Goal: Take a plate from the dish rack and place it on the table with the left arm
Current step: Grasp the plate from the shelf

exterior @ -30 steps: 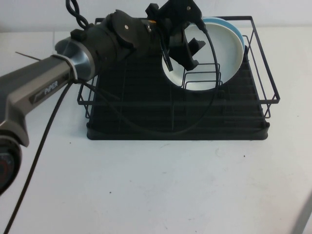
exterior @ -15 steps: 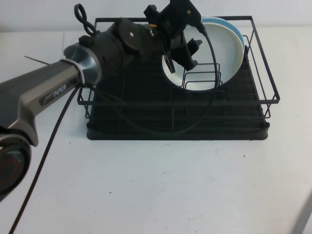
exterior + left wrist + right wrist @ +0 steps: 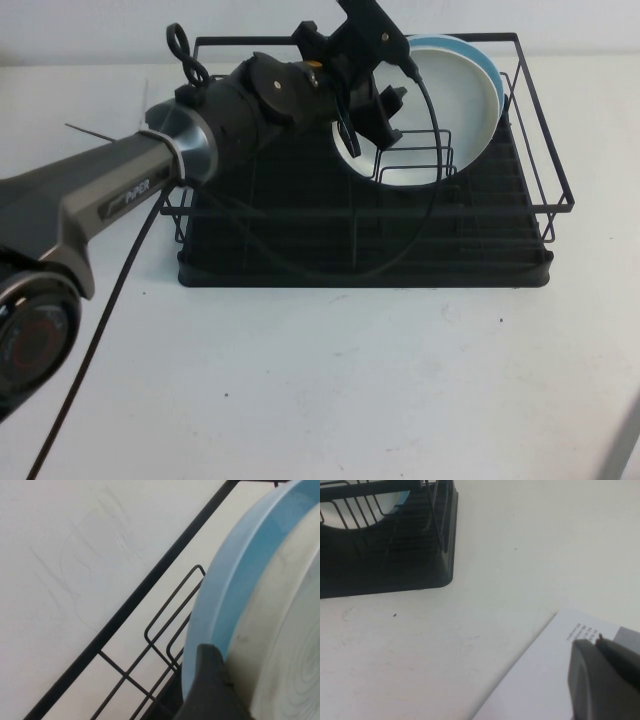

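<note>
A finger reaches between the rim of the white plate [image 3: 440, 120] and the blue plate, so closing my left gripper now would catch it. It is time to close.
The black wire dish rack [image 3: 545, 205] stands at the back of the white table [image 3: 330, 380]. A white plate [image 3: 440, 120] stands on edge in its back right part, leaning on a light blue plate [image 3: 485, 62] behind it. My left arm [image 3: 150, 175] reaches across the rack. Its left gripper [image 3: 370, 118] is open, its fingers [image 3: 392, 103] standing apart at the white plate's left rim. In the left wrist view one dark finger [image 3: 212, 680] lies where the blue plate [image 3: 240, 580] meets the white plate [image 3: 290, 630]. The right gripper [image 3: 595, 639] is shut, low over a printed sheet.
Upright wire dividers [image 3: 415, 150] stand in front of the plates. A black cable [image 3: 300, 270] loops over the rack's floor. A white printed sheet [image 3: 540, 680] lies on the table right of the rack's corner [image 3: 445, 575]. A grey strip of the printed sheet [image 3: 628, 440] shows at the front right.
My left arm has lowered a little and the gripper has edged down and slightly toward the front along the white plate's left rim. Neither plate has moved.
</note>
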Controlling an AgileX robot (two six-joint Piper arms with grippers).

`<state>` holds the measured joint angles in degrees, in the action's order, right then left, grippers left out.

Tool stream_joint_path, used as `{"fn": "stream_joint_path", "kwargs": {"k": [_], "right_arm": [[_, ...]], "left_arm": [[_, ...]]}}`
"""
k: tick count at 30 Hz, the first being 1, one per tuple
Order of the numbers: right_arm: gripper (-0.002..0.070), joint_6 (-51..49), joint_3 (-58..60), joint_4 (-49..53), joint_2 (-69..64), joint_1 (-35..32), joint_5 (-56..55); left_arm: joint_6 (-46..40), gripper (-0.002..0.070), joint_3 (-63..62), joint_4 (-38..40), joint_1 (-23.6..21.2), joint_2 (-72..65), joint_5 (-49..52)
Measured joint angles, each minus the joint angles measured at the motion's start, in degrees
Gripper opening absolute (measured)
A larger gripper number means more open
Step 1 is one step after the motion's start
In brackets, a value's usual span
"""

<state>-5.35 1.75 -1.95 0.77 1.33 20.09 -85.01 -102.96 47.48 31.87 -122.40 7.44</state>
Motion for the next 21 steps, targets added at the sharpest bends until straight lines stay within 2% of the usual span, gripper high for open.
{"fn": "stream_joint_path", "kwargs": {"k": [4,7,10,15,17,21], "right_arm": [[-0.0018,0.0,0.0,0.0,0.0,0.0,0.0],[-0.0018,0.0,0.0,0.0,0.0,0.0,0.0],[-0.0018,0.0,0.0,0.0,0.0,0.0,0.0],[-0.0018,0.0,0.0,0.0,0.0,0.0,0.0],[-0.0018,0.0,0.0,0.0,0.0,0.0,0.0],[-0.0018,0.0,0.0,0.0,0.0,0.0,0.0]], "left_arm": [[-0.02,0.04,-0.04,0.0,0.0,-0.34,-0.61],[-0.02,0.0361,-0.13,0.0,0.0,-0.34,-0.83],[-0.02,0.0281,-0.13,0.0,0.0,-0.34,-1.45],[-0.02,0.0106,-0.17,0.0,0.0,-0.56,-1.24],[-0.02,0.0069,-0.17,0.0,0.0,-0.56,-0.71],[-0.12,0.0067,-0.38,0.0,0.04,-0.45,-0.08]]}}
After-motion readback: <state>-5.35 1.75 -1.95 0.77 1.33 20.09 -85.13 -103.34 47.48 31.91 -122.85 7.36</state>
